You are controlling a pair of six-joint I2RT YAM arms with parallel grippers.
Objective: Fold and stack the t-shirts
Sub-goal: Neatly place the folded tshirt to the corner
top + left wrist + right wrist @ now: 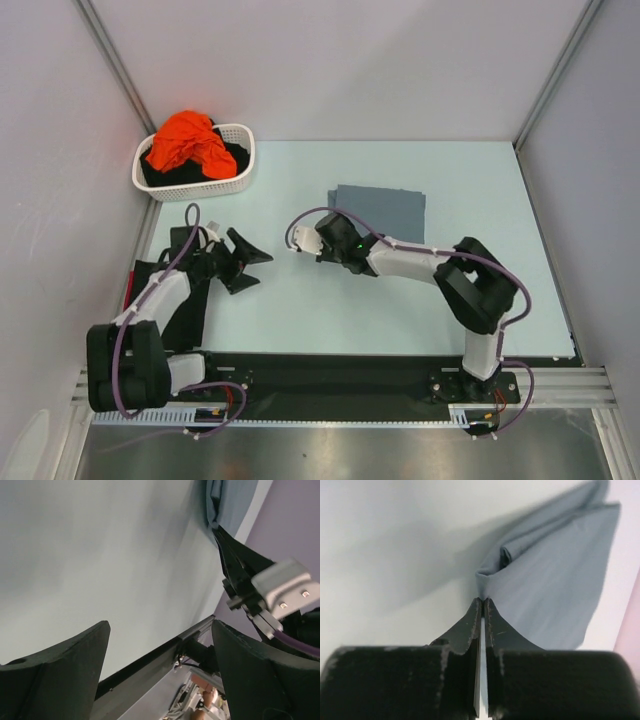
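Observation:
The left gripper pinches the folded grey-blue t-shirt's edge facing the black t-shirt next, layers together. That way it stacks the t-shirt there still folded.
A slate grey-blue t-shirt (385, 212) lies folded in a rectangle on the pale table, right of centre. My right gripper (322, 243) is at its near-left corner, jaws shut, and the wrist view shows the t-shirt (555, 580) corner pinched and lifted at the tips of the right gripper (482, 600). My left gripper (246, 264) hovers open over bare table at the left, and the left wrist view shows nothing between the fingers of the left gripper (160, 630). A bright orange t-shirt (188, 141) is heaped on black cloth in the basket. Another black t-shirt (183, 318) lies under the left arm.
The white slotted basket (240, 172) stands at the back left corner. Grey walls close in the table on three sides. A black strip and metal rail (330, 395) run along the near edge by the arm bases. The right arm's camera housing (285, 587) shows in the left wrist view.

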